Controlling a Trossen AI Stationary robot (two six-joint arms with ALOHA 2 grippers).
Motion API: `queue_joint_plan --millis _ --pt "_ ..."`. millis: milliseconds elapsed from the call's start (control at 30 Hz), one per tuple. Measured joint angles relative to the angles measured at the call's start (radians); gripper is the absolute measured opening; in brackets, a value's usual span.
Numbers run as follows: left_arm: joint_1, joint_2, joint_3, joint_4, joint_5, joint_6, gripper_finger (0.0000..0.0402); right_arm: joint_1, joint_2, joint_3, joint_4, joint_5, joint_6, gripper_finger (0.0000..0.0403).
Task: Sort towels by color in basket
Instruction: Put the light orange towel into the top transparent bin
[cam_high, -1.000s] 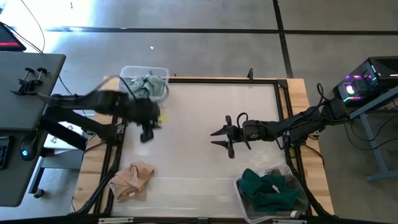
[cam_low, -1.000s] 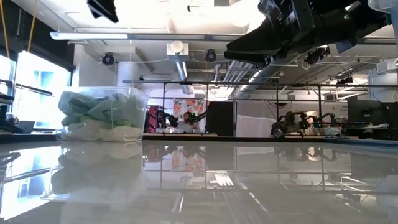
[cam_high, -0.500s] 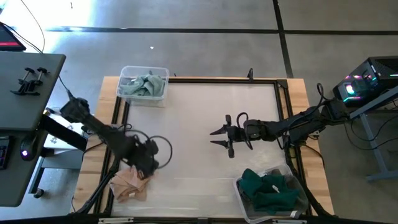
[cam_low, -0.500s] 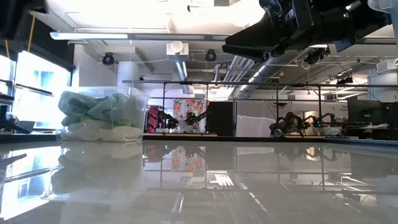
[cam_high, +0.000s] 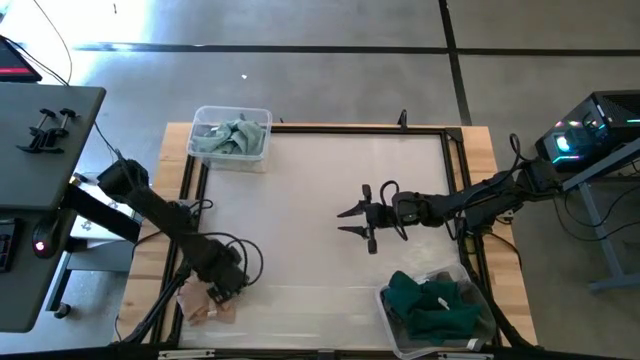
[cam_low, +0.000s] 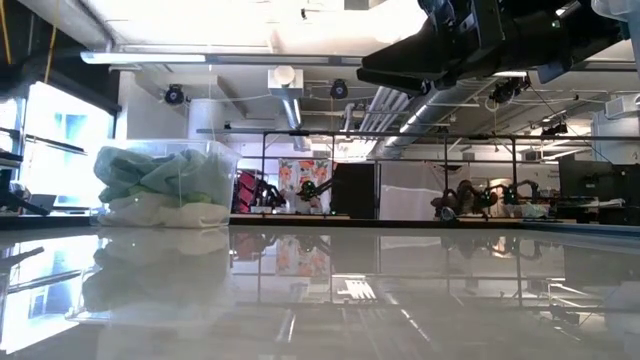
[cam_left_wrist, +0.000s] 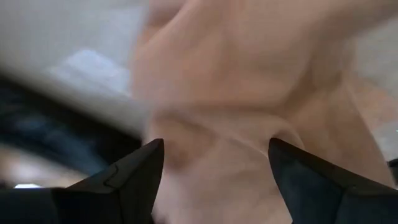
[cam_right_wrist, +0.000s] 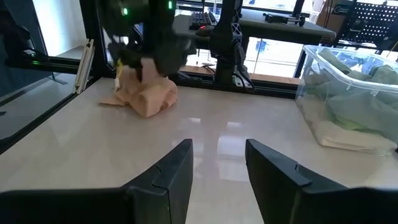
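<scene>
My left gripper will put the peach towel in the clear basket with the pale mint towel, so it will grab the peach towel by its bunched fold (cam_left_wrist: 211, 149) next.
A crumpled peach towel (cam_high: 200, 303) lies on the table at the near left. My left gripper (cam_high: 224, 288) is low over it, open, and the peach cloth (cam_left_wrist: 217, 93) bulges up between its fingers. My right gripper (cam_high: 352, 223) hovers open over the middle of the table with nothing between its fingers. A clear basket (cam_high: 232, 138) at the far left holds pale mint and white towels (cam_low: 165, 180). A second clear basket (cam_high: 392, 330) at the near right holds dark teal towels (cam_high: 430, 305). My left gripper comes at the peach towel from above, pointing down, with a bunched fold (cam_left_wrist: 211, 149) standing between its open fingers (cam_left_wrist: 140, 168). Whether the fingers touch the cloth I cannot tell. The towel rests on the table.
The table's black frame (cam_high: 455, 180) runs around the white top. A desk with clamps (cam_high: 45, 130) stands left of the table and a lit computer case (cam_high: 590, 125) at the right. The middle of the table (cam_high: 300, 200) is bare.
My left gripper has swung from beside the far-left basket toward the table's near edge and gone down onto the peach towel. The towel now shows smaller beneath the gripper. My right arm has kept still.
</scene>
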Motion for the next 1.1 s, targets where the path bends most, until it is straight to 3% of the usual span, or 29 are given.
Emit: queue_joint_plan --millis 167,367,500,667,700,767,933,1000,1100 --pt "-0.01 -0.003 -0.162 0.315 0.054 0.0 0.0282 0.0 0.0 0.0 0.0 -0.004 0.0 0.0145" --pt "-0.035 -0.001 -0.241 0.412 0.071 0.058 0.0254 0.0 0.0 0.0 0.0 -0.004 0.008 0.0145" --pt "-0.04 0.011 -0.243 0.397 0.07 0.133 0.0178 0.0 0.0 0.0 0.0 -0.004 0.016 0.0145" --pt "-0.02 0.013 -0.241 0.421 0.043 0.211 0.0034 0.0 0.0 0.0 0.0 -0.004 0.035 0.0145" --pt "-0.009 0.014 -0.234 0.426 0.027 0.229 0.0019 0.0 0.0 0.0 0.0 -0.004 0.042 0.0145" --pt "0.021 0.014 -0.211 0.465 -0.063 0.292 0.0018 0.0 0.0 0.0 0.0 -0.004 0.045 0.0145" --pt "0.155 0.02 -0.146 0.596 -0.49 0.598 0.0025 0.0 0.0 0.0 0.0 -0.004 0.054 0.0145" --pt "0.23 0.02 -0.111 0.668 -0.577 0.765 0.0017 0.0 0.0 0.0 0.0 -0.004 0.07 0.0145" --pt "0.349 0.02 -0.024 0.625 -0.671 0.993 0.0008 0.0 0.0 0.0 -0.008 -0.004 0.099 0.0145"
